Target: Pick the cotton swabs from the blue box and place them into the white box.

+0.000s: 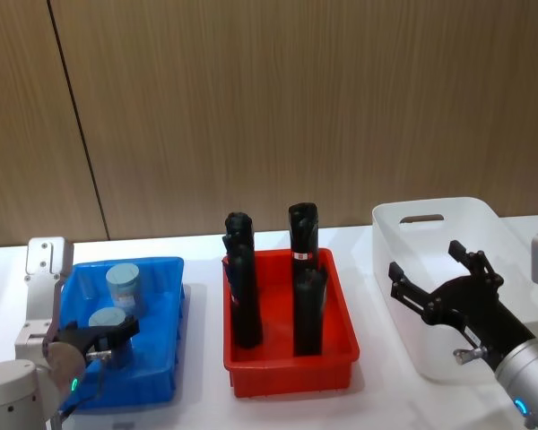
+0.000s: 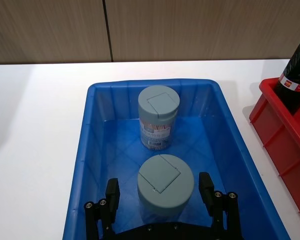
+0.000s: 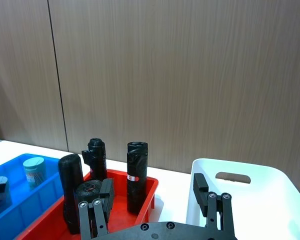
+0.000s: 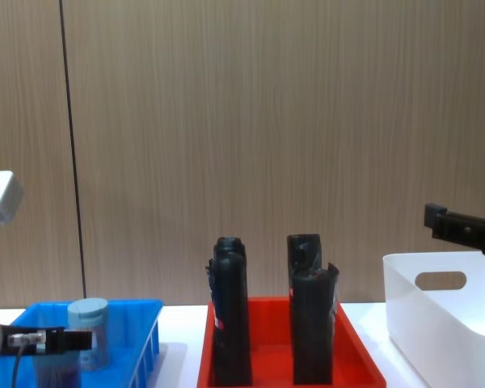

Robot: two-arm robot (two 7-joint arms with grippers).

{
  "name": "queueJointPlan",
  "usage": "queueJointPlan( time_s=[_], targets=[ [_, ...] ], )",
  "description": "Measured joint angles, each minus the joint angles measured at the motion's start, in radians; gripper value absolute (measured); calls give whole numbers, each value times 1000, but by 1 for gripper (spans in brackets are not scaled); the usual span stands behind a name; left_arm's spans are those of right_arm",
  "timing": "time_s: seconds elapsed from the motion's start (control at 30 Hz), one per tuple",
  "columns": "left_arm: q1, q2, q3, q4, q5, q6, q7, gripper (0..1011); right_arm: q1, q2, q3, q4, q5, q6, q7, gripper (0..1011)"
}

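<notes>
The toothpick tub's end with the cap (image 2: 165, 184) is the part my left gripper should grab next, to bring the tub into the white box.
The blue box (image 1: 166, 309) lies at the table's left with two toothpick tubs standing in it. The far tub (image 1: 124, 285) (image 2: 159, 117) stands free near the back wall. The near tub (image 2: 165, 182) sits between the fingers of my left gripper (image 2: 160, 192) (image 1: 108, 333), which is open around it, with gaps on both sides. My right gripper (image 1: 423, 257) (image 3: 153, 192) hangs open and empty over the near left part of the white box (image 1: 484, 219) (image 3: 250, 200), which stands at the right.
A red tray (image 1: 341, 296) holding several tall black cylinders (image 1: 303, 278) stands between the two boxes. A wood-panelled wall rises just behind the table. Bare white tabletop runs along the back and between the containers.
</notes>
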Motion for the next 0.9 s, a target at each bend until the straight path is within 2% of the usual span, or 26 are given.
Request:
queueJointPlan(
  time_s=[0.1, 0.2, 0.23, 0.33, 0.37, 0.43, 0.47, 0.53, 0.9],
  targets=[
    [-10, -3, -1, 21, 7, 0, -14, 1004, 0, 0, 0, 0, 0, 0, 0, 1002],
    [-20, -6, -2, 40, 12, 0, -28, 961, 0, 0, 0, 0, 0, 0, 0, 1002],
    [-21, -7, -2, 43, 13, 0, -31, 917, 0, 0, 0, 0, 0, 0, 0, 1002],
    [-30, -9, -4, 61, 19, 0, -45, 872, 0, 0, 0, 0, 0, 0, 0, 1002],
    [-32, -10, -4, 64, 21, 0, -49, 816, 0, 0, 0, 0, 0, 0, 0, 1002],
    [-36, -11, -5, 73, 24, -2, -56, 765, 0, 0, 0, 0, 0, 0, 0, 1002],
    [-38, -11, -5, 75, 25, -2, -58, 765, 0, 0, 0, 0, 0, 0, 0, 1001],
    [-40, -11, -6, 78, 27, -4, -63, 689, 0, 0, 0, 0, 0, 0, 0, 1002],
    [-40, -7, -12, 65, 52, -21, -81, 666, 0, 0, 0, 0, 0, 0, 0, 1002]
  ],
)
